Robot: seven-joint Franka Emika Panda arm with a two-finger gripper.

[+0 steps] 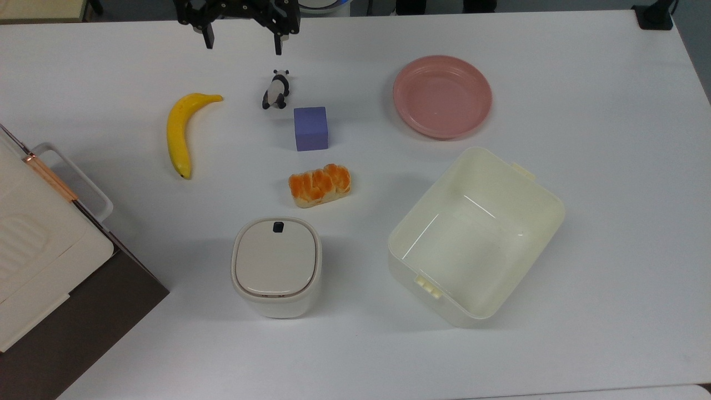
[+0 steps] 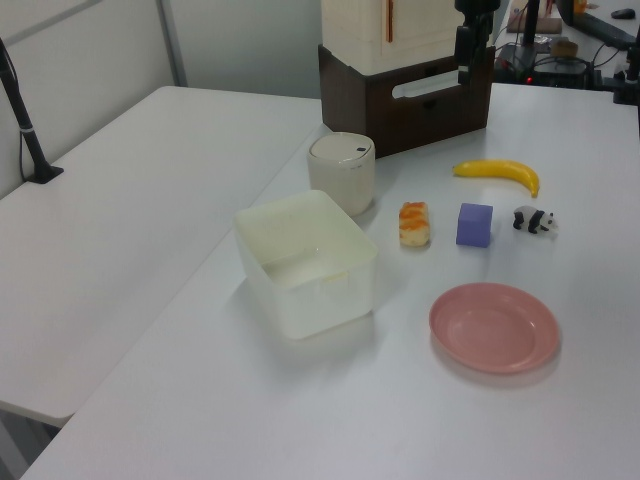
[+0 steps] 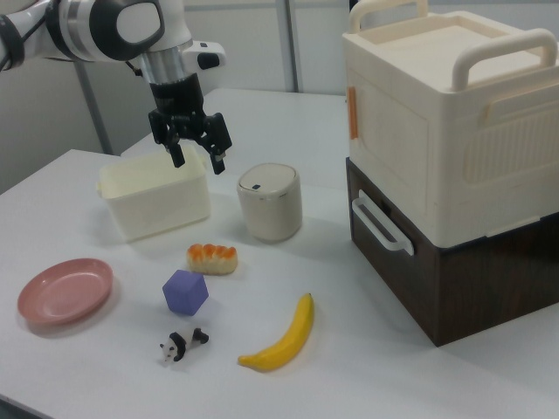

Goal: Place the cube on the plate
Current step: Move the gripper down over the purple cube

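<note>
The blue-purple cube should go on the pink plate (image 2: 494, 326), so my gripper should grab its opposite sides next.
The periwinkle cube (image 1: 311, 129) (image 2: 474, 224) (image 3: 185, 291) rests on the white table, between a toy panda and a piece of bread. In the top view the empty pink plate (image 1: 442, 96) (image 2: 494, 326) (image 3: 65, 291) lies to the cube's right, a little farther back. My gripper (image 1: 243, 44) (image 3: 198, 161) hangs open above the table's far edge in the top view, behind the panda and well clear of the cube. Nothing is between its fingers.
Near the cube lie a toy panda (image 1: 276, 90), a banana (image 1: 180, 133) and an orange-topped bread piece (image 1: 320, 185). A lidded white bin (image 1: 276, 265) and a large open cream tub (image 1: 472, 244) stand nearer the front. Stacked boxes (image 1: 33, 244) fill the top view's left corner.
</note>
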